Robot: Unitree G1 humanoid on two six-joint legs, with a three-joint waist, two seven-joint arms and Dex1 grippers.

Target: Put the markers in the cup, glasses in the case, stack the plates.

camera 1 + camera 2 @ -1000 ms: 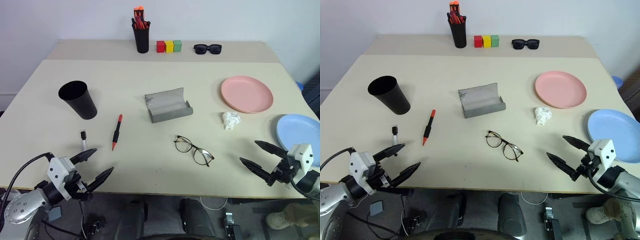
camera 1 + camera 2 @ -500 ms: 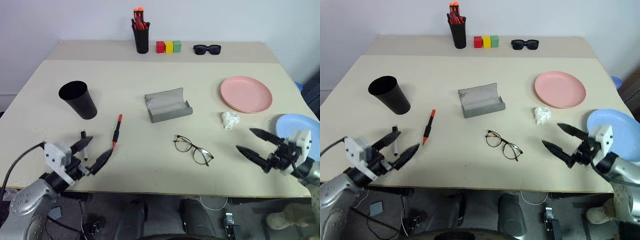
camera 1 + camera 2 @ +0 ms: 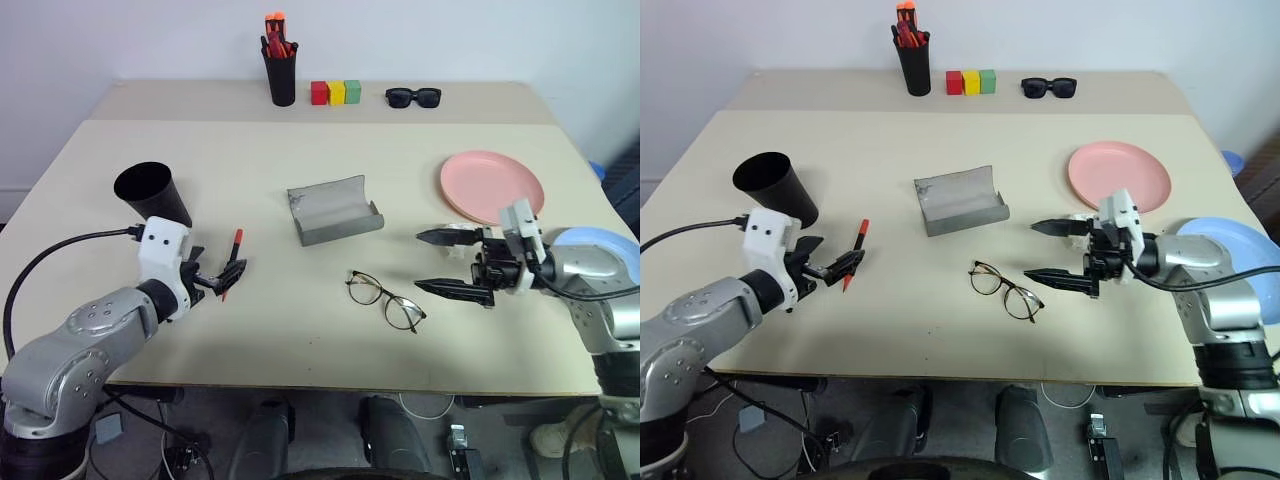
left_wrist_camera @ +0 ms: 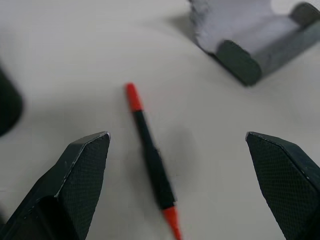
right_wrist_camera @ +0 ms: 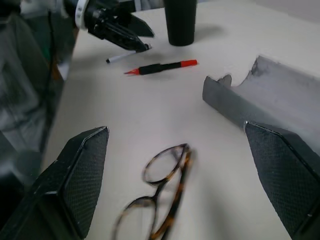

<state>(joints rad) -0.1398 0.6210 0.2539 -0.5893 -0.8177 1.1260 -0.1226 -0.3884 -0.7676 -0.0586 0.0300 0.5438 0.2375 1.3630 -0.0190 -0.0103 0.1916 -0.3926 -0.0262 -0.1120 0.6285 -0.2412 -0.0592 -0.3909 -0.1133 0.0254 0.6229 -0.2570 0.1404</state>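
Observation:
My left gripper's fingers hover above the black marker body (image 4: 154,157), so closing now would miss. My left gripper should move about 2 cm lower before it closes.
My left gripper (image 3: 224,274) is open and hovers just above the long black marker with red ends (image 4: 150,155), which lies on the table between its fingers. The short marker with a whitish end (image 5: 121,57) lies under that hand. The black cup (image 3: 152,194) stands just behind the left hand. The wire glasses (image 3: 386,300) lie at centre front. My right gripper (image 3: 420,262) is open, points left and stops just right of the glasses. The grey case (image 3: 335,210) lies open behind them. The pink plate (image 3: 492,187) and the blue plate (image 3: 606,248) sit at the right, apart.
Along the back edge stand a black holder with orange-capped markers (image 3: 282,72), a row of red, yellow and green blocks (image 3: 336,93), and black sunglasses (image 3: 414,97). The right forearm lies over part of the blue plate.
Both arms came up from the front edge onto the table. The left gripper moved forward to the long marker. The right gripper swung left toward the glasses. Both stayed open.

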